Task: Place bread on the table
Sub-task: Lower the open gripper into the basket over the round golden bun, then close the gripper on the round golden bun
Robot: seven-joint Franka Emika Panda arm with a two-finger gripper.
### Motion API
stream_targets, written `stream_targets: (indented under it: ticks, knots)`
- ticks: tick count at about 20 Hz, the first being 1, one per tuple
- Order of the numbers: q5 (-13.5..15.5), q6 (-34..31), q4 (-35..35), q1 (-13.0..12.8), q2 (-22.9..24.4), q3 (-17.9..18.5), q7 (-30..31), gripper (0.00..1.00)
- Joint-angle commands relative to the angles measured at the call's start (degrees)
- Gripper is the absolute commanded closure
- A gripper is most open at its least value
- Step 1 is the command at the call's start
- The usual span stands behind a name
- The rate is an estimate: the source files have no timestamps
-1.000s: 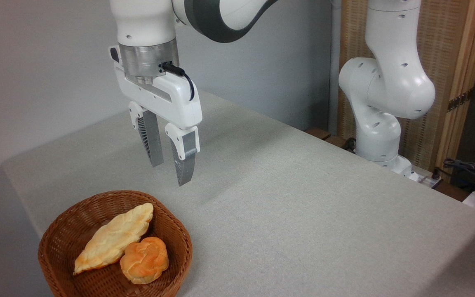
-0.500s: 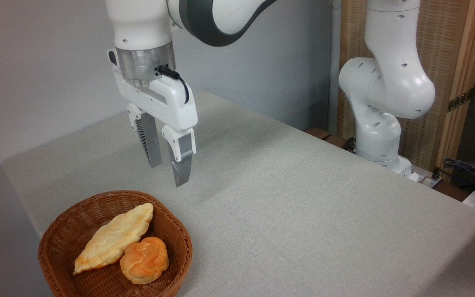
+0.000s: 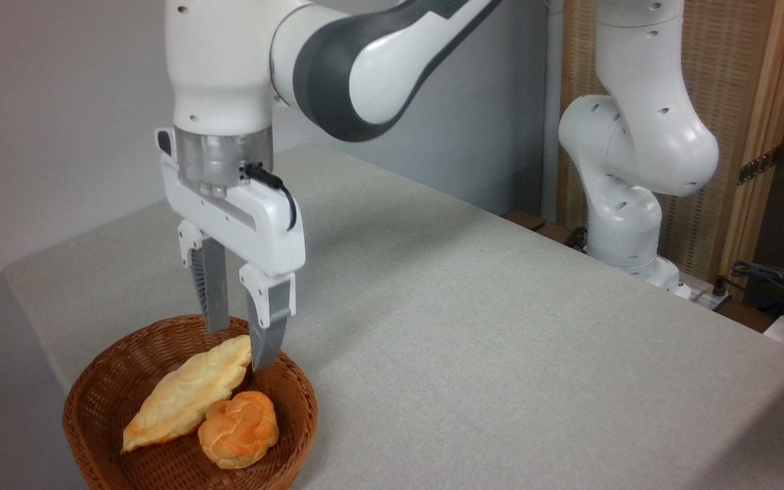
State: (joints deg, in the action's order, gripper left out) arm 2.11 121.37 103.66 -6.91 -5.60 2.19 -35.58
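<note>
I will next take hold of the bun by its rounded sides with my gripper, to set this bread point(image 3: 239, 429) out on the tabletop.
The bread point(image 3: 239, 429), a small round knotted orange-golden bun, lies at the front right inside a brown wicker basket point(image 3: 92, 395) at the lower left. The basket stands on the table point(image 3: 501, 327), which has a light grey-beige cloth. My gripper point(image 3: 239, 350) hangs open above the back of the basket, fingers pointing down. Its fingertips point(image 3: 263, 357) are level with the basket's far rim, just over the upper end of the pale loaf. It stands behind and above the bun, apart from it, and holds nothing.
A long pale-yellow leaf-shaped loaf point(image 3: 184, 395) lies in the basket beside the bun, touching it. The arm's white base point(image 3: 630, 204) stands at the table's far right edge. Cables point(image 3: 773, 279) lie at the far right. A grey wall runs behind.
The gripper has moved down and to the left, from over the bare cloth behind the basket to just above the basket's back rim. It stays open. Both breads are unmoved.
</note>
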Motion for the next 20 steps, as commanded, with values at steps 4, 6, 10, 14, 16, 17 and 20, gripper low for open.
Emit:
stream_targets:
  ticks: [4,6,10,14,16,17,20]
  knots:
    - [-4.0,7.9,-1.0,0.1,-6.1,1.0,-1.2,0.00]
    - [-4.0,9.2,-1.0,0.1,-7.7,1.0,-1.2,0.00]
    - [-5.7,9.4,-0.9,0.1,-9.2,2.1,-1.2,0.00]
    - [-5.8,9.3,-0.7,-0.1,-10.0,2.0,-1.2,0.00]
    - [-5.9,9.2,-0.7,-0.2,-10.0,2.0,-1.2,0.07]
    - [-5.9,9.2,-0.7,-0.2,-10.0,1.9,-1.3,0.20]
    - [-5.8,9.1,-0.8,-0.3,-9.9,1.6,-1.3,0.49]
